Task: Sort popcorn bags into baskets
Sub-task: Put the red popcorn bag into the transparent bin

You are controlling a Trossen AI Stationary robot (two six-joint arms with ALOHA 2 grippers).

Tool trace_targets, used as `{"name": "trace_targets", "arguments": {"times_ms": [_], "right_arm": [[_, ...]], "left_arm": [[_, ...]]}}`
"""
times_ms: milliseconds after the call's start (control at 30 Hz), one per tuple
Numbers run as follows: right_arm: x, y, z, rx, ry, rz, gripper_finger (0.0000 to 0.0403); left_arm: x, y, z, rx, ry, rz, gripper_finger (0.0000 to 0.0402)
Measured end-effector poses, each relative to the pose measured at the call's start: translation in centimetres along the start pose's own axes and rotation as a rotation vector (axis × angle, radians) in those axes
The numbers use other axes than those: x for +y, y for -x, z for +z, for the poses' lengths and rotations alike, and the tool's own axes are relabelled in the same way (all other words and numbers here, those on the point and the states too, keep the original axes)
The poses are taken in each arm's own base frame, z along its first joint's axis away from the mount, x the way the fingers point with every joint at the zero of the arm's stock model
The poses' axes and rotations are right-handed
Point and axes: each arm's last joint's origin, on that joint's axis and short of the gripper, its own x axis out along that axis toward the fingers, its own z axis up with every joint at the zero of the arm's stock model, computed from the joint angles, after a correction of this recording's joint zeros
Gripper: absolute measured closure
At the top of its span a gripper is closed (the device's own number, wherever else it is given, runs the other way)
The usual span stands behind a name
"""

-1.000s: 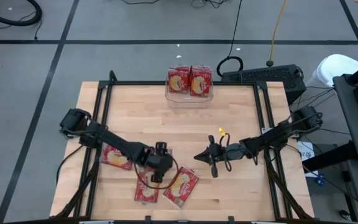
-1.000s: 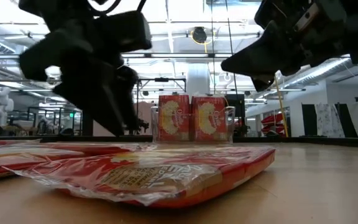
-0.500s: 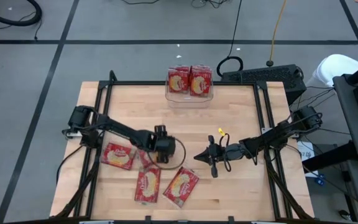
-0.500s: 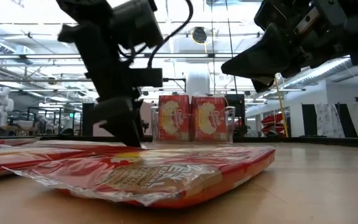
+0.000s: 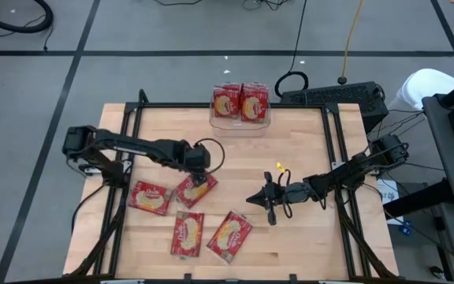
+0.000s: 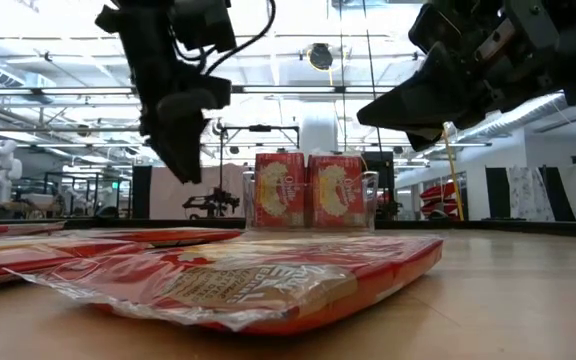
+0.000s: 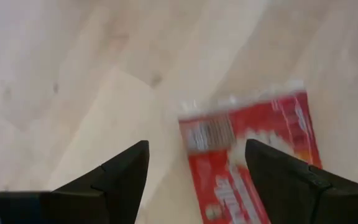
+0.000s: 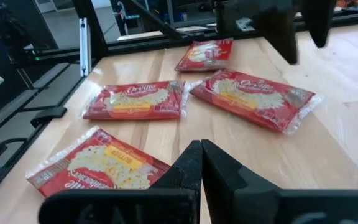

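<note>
I should next grab the popcorn bag with my left gripper by its clear sealed end point(image 5: 213, 181), to sort it into the basket point(image 5: 240, 124).
Four red popcorn bags lie flat on the near-left part of the table: one point(image 5: 150, 197), one point(image 5: 194, 189), one point(image 5: 187, 234) and one point(image 5: 231, 235). The clear basket point(image 5: 240, 124) stands at the far edge with two rows of bags point(image 5: 241, 102) upright in it. My left gripper point(image 5: 199, 170) hovers open and empty above the far end of a bag point(image 7: 253, 155), raised off the table point(image 6: 186, 165). My right gripper point(image 5: 251, 198) hangs shut and empty right of the bags point(image 8: 201, 152).
A black frame runs along the table's edges point(image 5: 132, 118). A yellow tag point(image 5: 280, 167) sits on the right arm's cable. Bare wood lies between the bags and the basket point(image 5: 243, 150). Cables and a black box point(image 5: 333, 96) lie beyond the far-right corner.
My left gripper has moved from low over the near bags toward the table's far edge and has risen clear of the table. It now stands above the bag nearest the middle. The right arm has kept still.
</note>
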Motion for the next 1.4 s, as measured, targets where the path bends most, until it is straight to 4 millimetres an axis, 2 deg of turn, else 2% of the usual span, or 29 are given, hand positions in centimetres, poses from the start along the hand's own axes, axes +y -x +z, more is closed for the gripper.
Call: {"name": "trace_targets", "arguments": {"times_ms": [200, 633, 967, 1033, 1100, 1267, 1400], "right_arm": [[0.2, 0.0, -0.1, 0.007, 0.003, 0.005, 0.0401], [0.1, 0.1, -0.2, 0.013, 0.009, 0.004, 0.0401], [0.2, 0.1, -0.1, 0.009, 0.023, 0.005, 0.0401], [0.2, 0.1, -0.1, 0.008, 0.023, 0.005, 0.0401], [0.2, 0.1, -0.1, 0.007, 0.023, 0.006, 0.0401], [0.1, 0.1, -0.1, 0.007, 0.026, 0.005, 0.0401], [0.0, 0.1, -0.1, -0.005, 0.011, -0.043, 0.0401]], "left_arm": [[1.0, -0.3, 0.3, 0.073, 0.036, -0.102, 0.0128], [2.7, -5.2, 1.6, 0.155, 0.177, -0.131, 0.0128], [2.9, -8.6, 1.5, 0.263, 0.13, -0.228, 0.0133], [2.8, -8.7, 1.6, 0.25, 0.104, -0.233, 0.0153], [2.6, -8.8, 1.6, 0.234, 0.069, -0.229, 0.0197], [1.8, -8.7, 1.7, 0.189, -0.019, -0.244, 0.0371], [0.9, -8.7, 1.9, 0.145, -0.041, -0.286, 0.0391]]}}
